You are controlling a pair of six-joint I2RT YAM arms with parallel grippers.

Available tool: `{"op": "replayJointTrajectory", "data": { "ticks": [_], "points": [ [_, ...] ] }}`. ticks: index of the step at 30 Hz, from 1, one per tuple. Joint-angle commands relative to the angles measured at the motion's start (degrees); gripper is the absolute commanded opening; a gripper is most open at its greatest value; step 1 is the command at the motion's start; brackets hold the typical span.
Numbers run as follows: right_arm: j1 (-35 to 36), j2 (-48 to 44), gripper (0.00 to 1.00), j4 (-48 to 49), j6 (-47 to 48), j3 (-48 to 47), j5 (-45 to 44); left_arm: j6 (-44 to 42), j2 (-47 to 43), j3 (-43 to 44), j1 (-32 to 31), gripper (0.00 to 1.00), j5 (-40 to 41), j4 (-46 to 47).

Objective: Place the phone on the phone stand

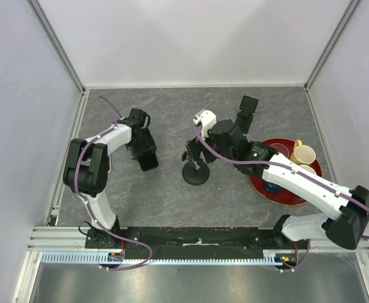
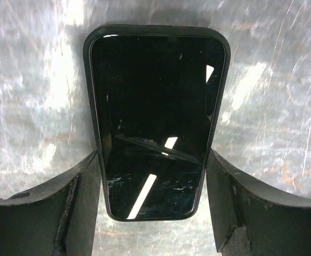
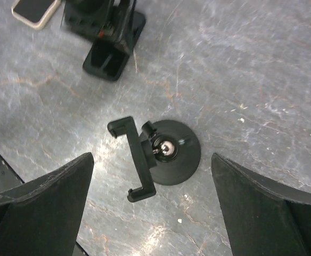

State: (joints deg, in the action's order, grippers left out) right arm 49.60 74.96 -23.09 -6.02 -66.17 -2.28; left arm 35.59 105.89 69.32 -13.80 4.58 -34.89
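The left gripper's fingers already cover the phone's sides near the middle, so the right gripper next needs to grab the phone by its exposed end (image 1: 149, 162) (image 3: 105, 65).
The black phone (image 2: 153, 112) has its lower part between the fingers of my left gripper (image 2: 153, 157), which touch both long edges, so the gripper is shut on it. From above, the phone (image 1: 148, 159) is at the left gripper (image 1: 141, 150), left of centre on the table. The phone stand (image 3: 174, 152), a round black base with a ball joint and a C-shaped clamp (image 3: 137, 160) tipped to its left, stands on the table. My right gripper (image 3: 151, 160) hovers over it, open wide and empty. Seen from above, the stand (image 1: 196, 175) is just below the right gripper (image 1: 197, 153).
A red plate (image 1: 279, 146) at the right carries a yellow cup (image 1: 303, 153) and other dishes. A black object (image 1: 248, 106) stands at the back behind the right arm. A beige flat item (image 3: 35, 10) lies near the left gripper. Walls close the table on three sides.
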Motion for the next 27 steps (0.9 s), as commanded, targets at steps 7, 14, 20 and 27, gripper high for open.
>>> {"op": "replayJointTrajectory", "data": {
  "ticks": [7, 14, 20, 27],
  "points": [
    [3.9, 0.8, 0.98, 1.4, -8.0, -9.9, -11.7, 9.7, -13.9, -8.9, 2.9, 0.02, -15.7, 8.1],
    [5.4, 4.2, 0.98, 6.1, -11.6, -10.6, -12.4, 16.3, -22.7, -13.3, 6.1, 0.02, -21.7, 13.8],
    [10.2, 7.3, 0.98, 11.1, -17.0, -11.0, -20.4, 22.1, -29.1, -12.9, 9.5, 0.02, -29.3, 16.4],
    [12.7, 8.7, 0.96, 19.2, -20.8, -8.5, -22.9, 31.5, -37.7, -14.0, 11.1, 0.02, -34.6, 22.1]
  ]
}}
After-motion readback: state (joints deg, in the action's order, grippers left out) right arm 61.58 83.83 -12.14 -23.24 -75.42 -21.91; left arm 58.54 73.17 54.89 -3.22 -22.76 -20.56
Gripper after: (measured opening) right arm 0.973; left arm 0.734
